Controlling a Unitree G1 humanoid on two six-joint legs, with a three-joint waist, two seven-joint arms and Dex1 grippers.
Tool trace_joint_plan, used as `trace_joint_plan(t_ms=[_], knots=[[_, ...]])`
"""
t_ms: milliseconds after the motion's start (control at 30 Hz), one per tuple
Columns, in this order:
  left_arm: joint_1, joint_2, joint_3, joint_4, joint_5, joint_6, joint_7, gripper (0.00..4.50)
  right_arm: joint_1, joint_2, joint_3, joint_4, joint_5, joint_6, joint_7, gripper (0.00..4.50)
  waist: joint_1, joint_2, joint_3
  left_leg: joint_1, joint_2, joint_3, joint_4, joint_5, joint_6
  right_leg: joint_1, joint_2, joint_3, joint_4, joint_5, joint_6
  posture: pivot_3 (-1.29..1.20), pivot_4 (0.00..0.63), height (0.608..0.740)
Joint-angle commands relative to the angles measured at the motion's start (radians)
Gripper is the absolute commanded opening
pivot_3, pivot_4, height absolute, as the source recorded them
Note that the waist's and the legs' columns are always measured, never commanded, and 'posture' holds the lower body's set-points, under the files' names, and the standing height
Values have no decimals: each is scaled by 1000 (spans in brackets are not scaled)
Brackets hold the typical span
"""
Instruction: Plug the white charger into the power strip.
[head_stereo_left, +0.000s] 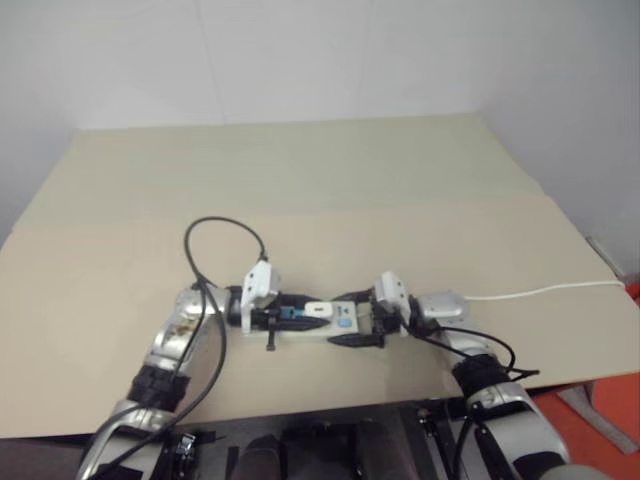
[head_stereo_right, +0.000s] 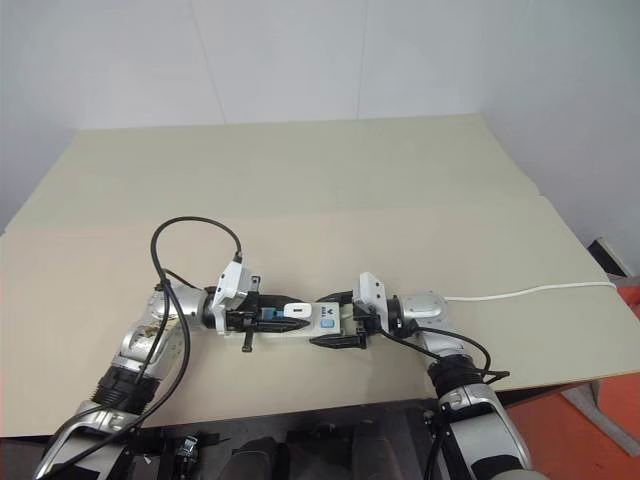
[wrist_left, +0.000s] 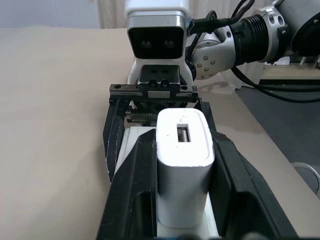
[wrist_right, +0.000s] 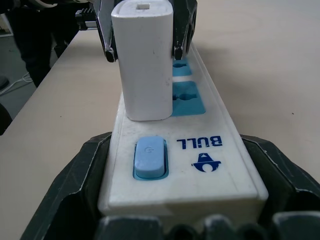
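The white charger's base (head_stereo_left: 319, 315) is on the power strip's socket side (head_stereo_left: 345, 311), so my left gripper should open now.
The power strip (head_stereo_left: 340, 322) lies on the table near the front edge, its blue sockets (wrist_right: 187, 97) facing up. My right gripper (head_stereo_left: 358, 326) is shut on its switch end, a black finger (wrist_right: 75, 190) on each long side. The white charger (head_stereo_left: 318, 310) stands upright on the strip next to the blue switch (wrist_right: 149, 159), its base against the strip's face. My left gripper (head_stereo_left: 306, 313) is shut on the charger, with a finger (wrist_left: 130, 200) pressed on each flank. The charger's prongs are hidden.
The strip's thin white cable (head_stereo_left: 540, 292) runs off to the right across the beige table (head_stereo_left: 300, 180). The table's front edge (head_stereo_left: 300, 405) is close to both arms. Orange floor (head_stereo_left: 610, 420) shows past the right corner.
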Motion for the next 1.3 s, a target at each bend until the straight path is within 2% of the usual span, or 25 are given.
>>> trace_joint_plan(t_ms=[33,267,367,633,800,1033,1067,1100,1300], knots=[[36,49,-10,39,51,16,3,1010,22,3,25,6,-4,22,21,3423,1,0,0,0,1,0,0,0,0,0,1,0,0,0,0,0,150,740],[21,48,-12,45,46,25,7,1010,19,2,27,9,-5,20,17,3423,2,0,0,8,7,1,-1,-1,0,9,5,0,-4,0,-1,0,150,740],[8,53,-13,29,36,58,7,2092,18,4,28,12,-6,16,16,3423,2,0,0,11,8,2,-1,-2,0,12,6,0,-5,0,-1,0,150,740],[-5,42,8,-23,-2,115,18,4472,18,11,33,10,-6,10,14,3423,6,1,0,11,9,2,-1,-3,0,13,6,-1,-5,0,-1,0,150,740],[-31,44,48,-84,-51,162,22,4472,16,13,33,14,-8,2,12,3423,5,1,0,10,9,2,-1,-3,0,12,6,-1,-5,0,-1,0,150,740],[-85,174,155,-166,-143,249,-20,4472,11,-7,11,-20,14,26,11,3423,3,1,0,10,9,2,-2,-3,-1,12,7,-1,-6,0,-1,0,150,740],[-81,198,169,-171,-149,252,-32,4500,9,-16,8,-26,13,25,11,4157,3,1,0,10,9,2,-2,-3,-1,12,7,-1,-6,0,-1,0,150,740],[-78,218,180,-175,-154,254,-41,4500,7,-26,4,-32,13,21,10,4430,5,1,1,10,9,3,-2,-3,-1,12,6,-1,-7,0,-1,0,150,740],[-48,297,245,-181,-175,247,-62,4500,16,-103,-41,-122,51,49,13,4475,19,3,5,8,9,3,-2,-4,-2,10,5,-1,-8,0,-1,0,150,740]])
